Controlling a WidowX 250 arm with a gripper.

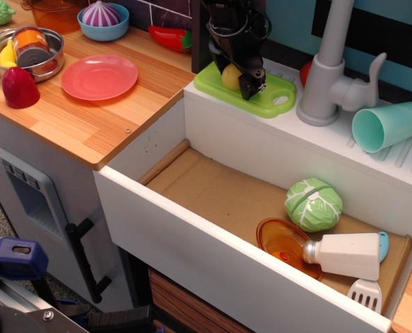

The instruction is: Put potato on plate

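Note:
The yellowish potato needs to go on the pink-red plate (99, 76), so my gripper should next grab the potato by its rounded middle (232, 76).
The yellowish potato (229, 76) lies on the green cutting board (272, 98) on the sink's back ledge. My gripper (235, 75) reaches down over it, open, with one black finger on each side of the potato. The right finger (252, 83) hides part of it. I cannot tell whether the fingers touch it. The pink-red plate (99, 76) lies bare on the wooden counter, well to the left of the gripper.
A metal bowl (26, 52) with toys, a red toy (20, 88), a blue bowl (103, 21) and a red pepper (170, 36) surround the plate. The grey faucet (327, 76) and teal cup (386, 125) stand to the right. The sink holds a cabbage (313, 203), orange dish (282, 243) and white shaker (348, 255).

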